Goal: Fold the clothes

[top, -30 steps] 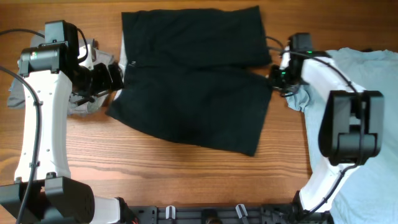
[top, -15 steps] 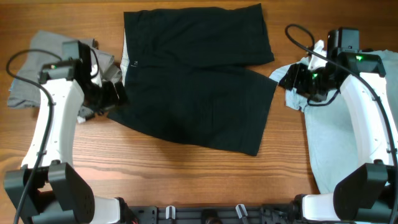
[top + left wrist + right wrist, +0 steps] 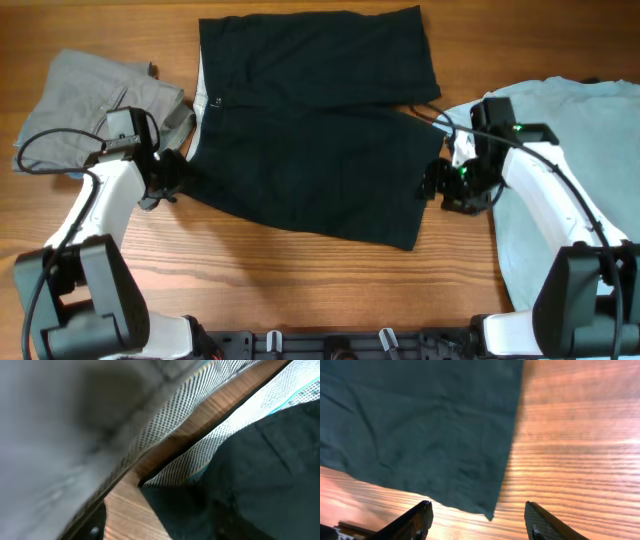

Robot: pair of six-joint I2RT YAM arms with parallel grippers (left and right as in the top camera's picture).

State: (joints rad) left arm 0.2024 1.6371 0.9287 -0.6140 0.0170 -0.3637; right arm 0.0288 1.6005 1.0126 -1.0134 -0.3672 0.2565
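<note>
I will grab the black shorts next with my right gripper by the near hem corner (image 3: 408,244), opposite the waist edge (image 3: 199,108). Then I can fold the near side of the shorts over.
Black shorts (image 3: 315,130) lie spread flat on the table's middle, with pale lining at the waist on the left. My left gripper (image 3: 172,172) is at their lower left edge. In the left wrist view, black cloth (image 3: 260,470), mesh lining (image 3: 200,455) and grey cloth (image 3: 60,425) show. One finger sits far left, and the gripper (image 3: 160,530) looks open. My right gripper (image 3: 436,188) is open and empty at the shorts' right edge. A hem corner (image 3: 487,505) lies between its fingers (image 3: 480,522). Grey shorts (image 3: 90,110) lie back left. A light blue T-shirt (image 3: 570,150) lies on the right.
Bare wood (image 3: 300,290) runs along the front of the table under the shorts. A black rail with clips (image 3: 330,345) runs along the front edge. The right arm reaches over the T-shirt, and cables trail from both arms.
Both arms have moved toward the front. The left gripper came down toward the black shorts' left edge. The right gripper opened and rose at their right edge.
</note>
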